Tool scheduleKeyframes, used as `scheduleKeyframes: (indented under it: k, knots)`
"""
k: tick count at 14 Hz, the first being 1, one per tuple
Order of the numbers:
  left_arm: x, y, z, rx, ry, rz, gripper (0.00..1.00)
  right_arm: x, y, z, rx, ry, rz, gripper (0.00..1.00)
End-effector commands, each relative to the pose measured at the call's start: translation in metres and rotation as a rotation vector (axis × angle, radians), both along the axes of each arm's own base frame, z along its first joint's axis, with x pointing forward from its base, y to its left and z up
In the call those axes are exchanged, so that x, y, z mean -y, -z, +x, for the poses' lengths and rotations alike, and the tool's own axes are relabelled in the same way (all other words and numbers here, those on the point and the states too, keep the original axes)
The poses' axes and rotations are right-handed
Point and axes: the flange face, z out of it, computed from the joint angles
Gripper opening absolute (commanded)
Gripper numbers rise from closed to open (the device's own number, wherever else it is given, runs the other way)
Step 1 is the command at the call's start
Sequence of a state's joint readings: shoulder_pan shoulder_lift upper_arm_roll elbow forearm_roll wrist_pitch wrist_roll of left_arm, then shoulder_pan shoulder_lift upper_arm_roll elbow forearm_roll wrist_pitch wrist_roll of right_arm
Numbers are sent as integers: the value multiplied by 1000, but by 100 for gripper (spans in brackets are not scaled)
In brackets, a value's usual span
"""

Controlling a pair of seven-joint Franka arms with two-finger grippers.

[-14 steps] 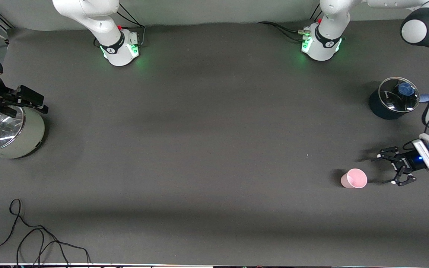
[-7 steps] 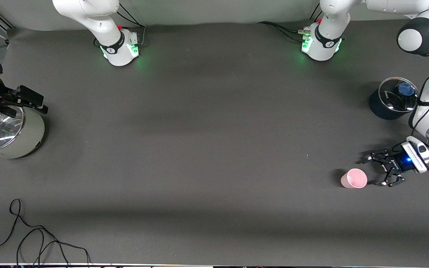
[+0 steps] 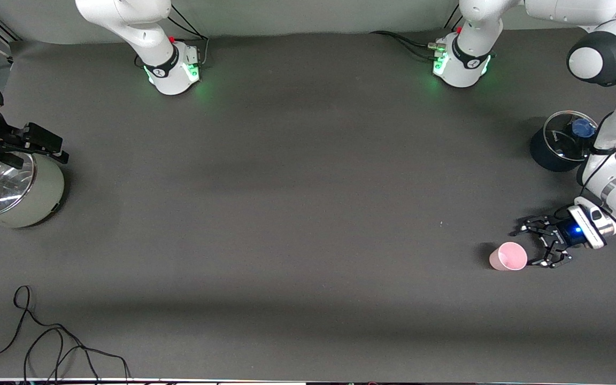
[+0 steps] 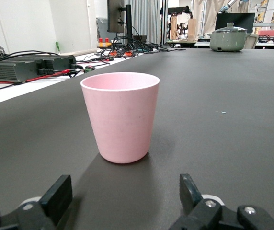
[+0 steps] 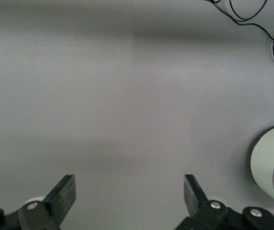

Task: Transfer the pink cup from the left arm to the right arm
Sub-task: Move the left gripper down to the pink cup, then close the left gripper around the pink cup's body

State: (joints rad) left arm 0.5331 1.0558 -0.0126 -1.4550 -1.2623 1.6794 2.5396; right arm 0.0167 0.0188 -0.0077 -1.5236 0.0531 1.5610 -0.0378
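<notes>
My left gripper is to grab the pink cup by its lower body [image 3: 503,262] [image 4: 123,143] next, to pass it to my right gripper.
The pink cup [image 3: 508,256] stands upright on the dark table, toward the left arm's end and nearer to the front camera than the dark pot. My left gripper [image 3: 531,246] is low at the table just beside the cup, open and empty, and does not touch it. In the left wrist view the cup [image 4: 121,115] stands a short way ahead of the open left gripper [image 4: 123,194], centred on the gap. My right gripper [image 3: 40,143] waits over the edge of the pale green pot, open and empty; it also shows in the right wrist view [image 5: 127,191].
A dark blue pot with a glass lid [image 3: 563,143] stands toward the left arm's end. A pale green pot with a glass lid [image 3: 16,192] stands at the right arm's end; it also shows in the right wrist view [image 5: 271,163]. A black cable [image 3: 51,342] lies near the front edge.
My left gripper has moved in toward the pink cup, staying open. The cup and the right arm have not moved.
</notes>
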Motion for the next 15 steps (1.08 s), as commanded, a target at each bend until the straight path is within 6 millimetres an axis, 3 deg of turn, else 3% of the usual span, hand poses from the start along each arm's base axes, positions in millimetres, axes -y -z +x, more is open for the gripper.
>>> scheduleKeyframes:
  k: [1,3,7,15]
  knots:
    - [3,4,2,11,-21,-48,100,-1,-4,2,-4,12,8,100]
    - [6,5,4,12,-22,-47,100,0,-3,2,-6,13,8,100]
    - [36,6,17,24,-10,-68,100,0,-3,2,-6,13,8,100]
    - [70,12,32,12,-25,-28,100,0,-4,2,-4,15,10,100]
